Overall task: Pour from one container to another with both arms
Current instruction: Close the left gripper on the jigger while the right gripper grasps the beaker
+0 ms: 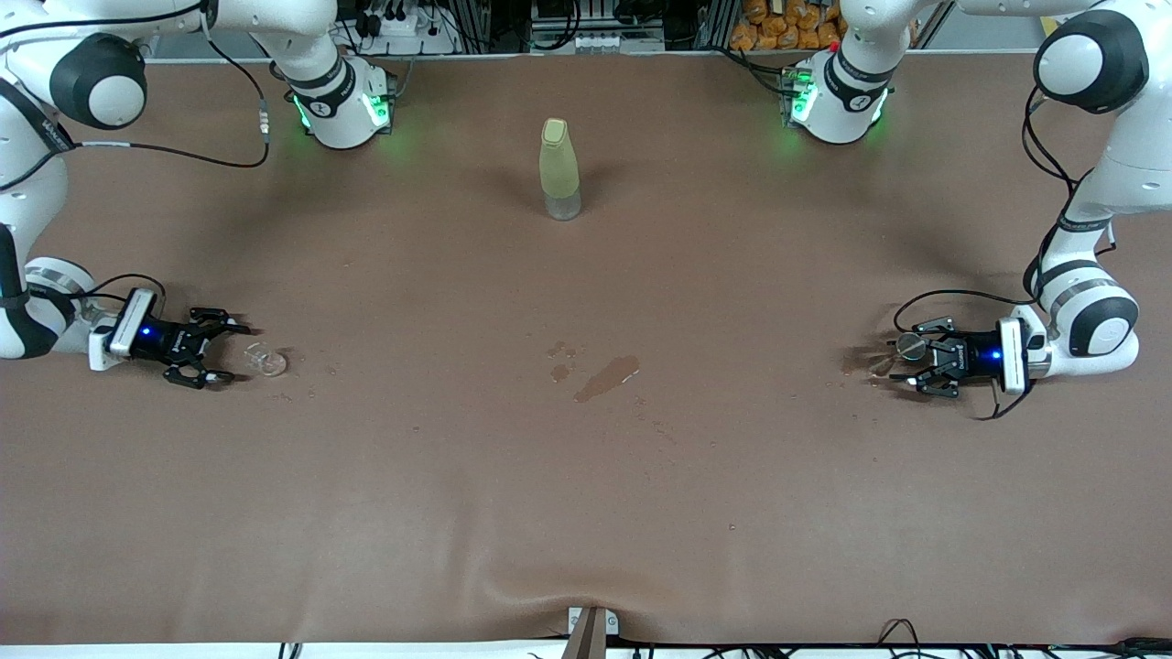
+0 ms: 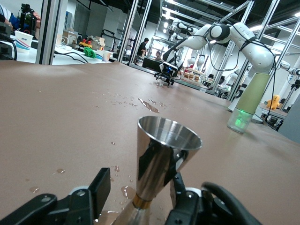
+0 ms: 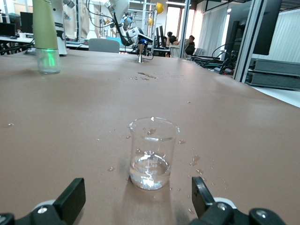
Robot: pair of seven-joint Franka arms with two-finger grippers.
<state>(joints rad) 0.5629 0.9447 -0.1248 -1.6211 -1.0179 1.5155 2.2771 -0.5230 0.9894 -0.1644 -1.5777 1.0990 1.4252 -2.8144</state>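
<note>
My right gripper is to grab the clear glass cup by its body (image 3: 151, 159), so that it can pour between containers.
The tiny clear glass cup (image 1: 265, 359) stands upright on the brown table toward the right arm's end, with a little water in its bottom (image 3: 152, 154). My right gripper (image 1: 233, 352) lies low at the table, open, its fingertips (image 3: 199, 193) just short of the cup and apart from it (image 3: 136, 194). At the left arm's end stands the shiny metal hourglass cup (image 1: 906, 346). It rises between the fingers of my left gripper (image 1: 902, 355), which is open around its waist (image 2: 140, 187). One finger (image 2: 100, 186) stands clearly off the cup (image 2: 161, 154).
A tall yellow-green bottle (image 1: 559, 169) stands mid-table near the arms' bases. A wet spill (image 1: 604, 377) and scattered drops darken the cloth at the table's middle. Droplets also lie around both cups. The cloth wrinkles along the table's front edge (image 1: 586, 595).
</note>
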